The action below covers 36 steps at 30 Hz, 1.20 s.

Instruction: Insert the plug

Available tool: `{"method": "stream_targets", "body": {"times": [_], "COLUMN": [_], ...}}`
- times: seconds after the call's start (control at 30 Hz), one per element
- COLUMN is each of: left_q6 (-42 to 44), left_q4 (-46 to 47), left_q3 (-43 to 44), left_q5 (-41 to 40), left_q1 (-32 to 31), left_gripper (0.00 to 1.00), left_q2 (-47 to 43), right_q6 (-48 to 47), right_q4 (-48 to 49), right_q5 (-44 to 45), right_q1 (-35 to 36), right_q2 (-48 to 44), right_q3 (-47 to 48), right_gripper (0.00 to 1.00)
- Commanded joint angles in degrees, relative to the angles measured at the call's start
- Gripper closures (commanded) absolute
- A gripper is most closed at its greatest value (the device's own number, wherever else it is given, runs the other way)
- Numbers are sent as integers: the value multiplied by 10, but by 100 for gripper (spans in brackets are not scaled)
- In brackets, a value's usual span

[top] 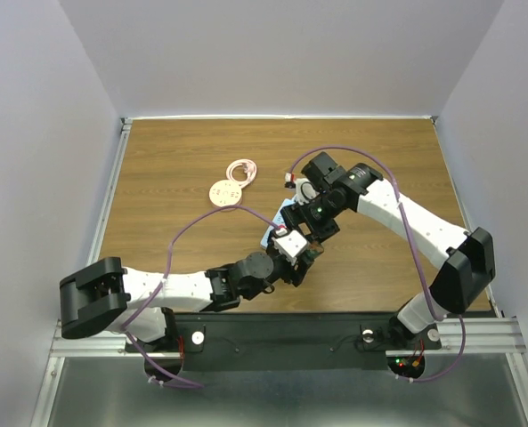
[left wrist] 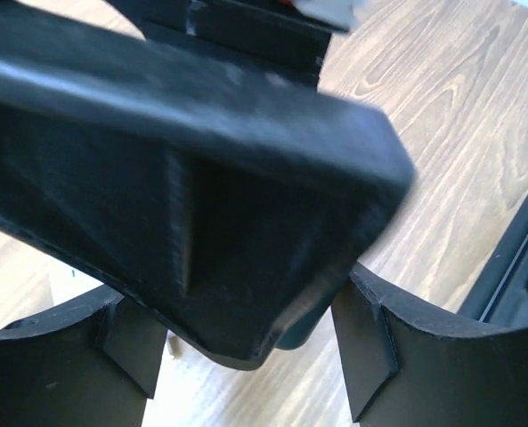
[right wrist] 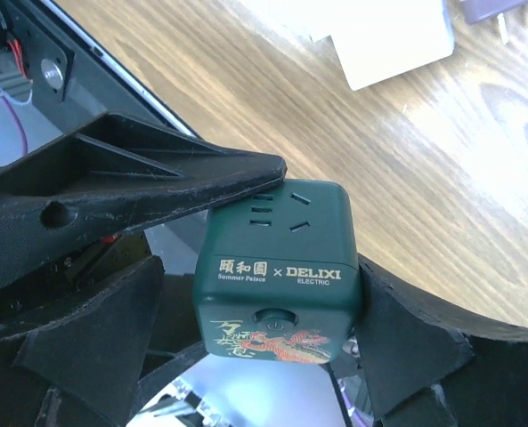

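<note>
I need to insert the plug unobstructed, so my right gripper should next grab the dark green socket cube by the opposite sides next to its printed side (right wrist: 279, 282).
A dark green socket cube (right wrist: 277, 285) with a white "DELIXI" print sits between the fingers of my right gripper (right wrist: 261, 267). The right finger (right wrist: 406, 347) touches it. A gap shows on the left finger's side. In the top view the cube is hidden under the two grippers. My left gripper (left wrist: 237, 307) is closed on the cube. One of its fingers (right wrist: 130, 187) lies against the cube's top edge. A finger of the right gripper (left wrist: 183, 178) hides the space between the left gripper's fingers, with a sliver of the cube (left wrist: 306, 336) below it. A white plug block (right wrist: 388, 36) and a purple pronged plug (right wrist: 499, 13) lie on the table beyond the cube.
Both grippers (top: 304, 236) meet at the middle of the wooden table (top: 174, 151). A pink coiled cable (top: 241, 169) and a round wooden disc (top: 223, 193) lie behind them to the left. The table's near metal edge (right wrist: 112, 67) is close by.
</note>
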Motion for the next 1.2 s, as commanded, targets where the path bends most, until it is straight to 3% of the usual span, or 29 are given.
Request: {"method": "stream_targets", "body": {"times": [0.0, 0.3, 0.6, 0.63, 0.67, 0.7, 0.73, 0.8, 0.83, 0.87, 1.03, 1.17], "left_q6": [-55, -65, -89, -93, -94, -95, -96, -97, -103, -107, -109, -117], "left_q4": [22, 25, 21, 21, 21, 20, 20, 20, 18, 16, 13, 1], "left_q3": [45, 34, 27, 25, 24, 23, 21, 9, 0, -6, -42, -61], "left_q5": [6, 17, 17, 16, 18, 21, 25, 39, 51, 65, 141, 150], "left_q1": [8, 17, 32, 32, 34, 36, 37, 47, 54, 77, 131, 161], "left_gripper": [100, 100, 100, 97, 89, 80, 63, 50, 8, 2, 1, 1], "left_q2": [-16, -29, -33, -34, -36, -39, -40, -48, -51, -60, -92, -115], "right_q6": [13, 23, 25, 25, 26, 27, 32, 36, 39, 37, -6, -66], "right_q4": [66, 66, 67, 68, 69, 78, 85, 116, 130, 143, 201, 235], "right_q5": [0, 24, 23, 33, 38, 46, 57, 109, 142, 157, 228, 194], "right_q1": [8, 7, 8, 7, 7, 8, 7, 7, 7, 6, -1, -11], "right_q2": [-37, -64, -68, -69, -70, -72, -74, -85, -88, -89, -47, -9], "right_q3": [-2, -10, -22, -24, -28, -31, -34, -38, -41, -40, -11, 16], "right_gripper": [13, 17, 70, 83, 89, 93, 95, 100, 99, 100, 100, 100]}}
